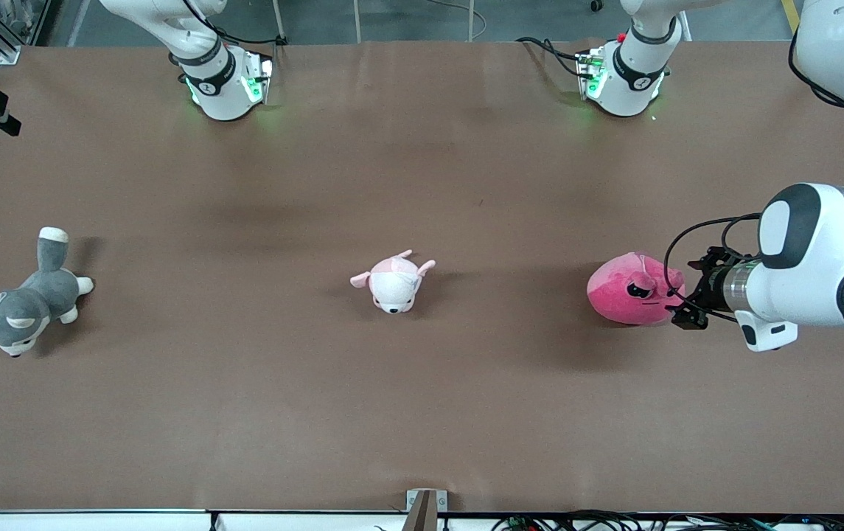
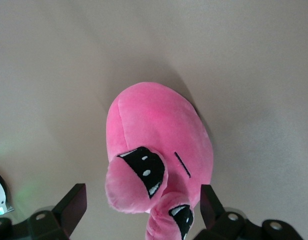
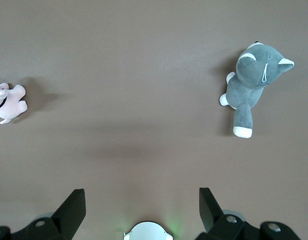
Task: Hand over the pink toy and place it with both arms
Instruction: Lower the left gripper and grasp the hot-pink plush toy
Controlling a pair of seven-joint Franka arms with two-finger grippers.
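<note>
The robot's left gripper should leave the pink toy's round body (image 2: 154,117) free for the handover, so it should grip the toy by its face end.
The pink toy (image 1: 632,289), a round hot-pink plush with dark frowning eyes, lies on the brown table toward the left arm's end. My left gripper (image 1: 681,301) is low at the toy's face end, reaching in from the table's end. In the left wrist view the pink toy (image 2: 159,135) fills the middle. The left gripper (image 2: 141,202) is open, with its fingers wide on either side of the toy's eyes and not pressing it. My right gripper (image 3: 141,205) waits open and empty, high over the table near its own base, and is partly in the front view.
A pale pink-and-white plush (image 1: 394,284) lies mid-table and also shows in the right wrist view as a plush (image 3: 6,102) at the edge. A grey-and-white dog plush (image 1: 20,310) lies toward the right arm's end; the right wrist view shows this dog plush (image 3: 256,85) too.
</note>
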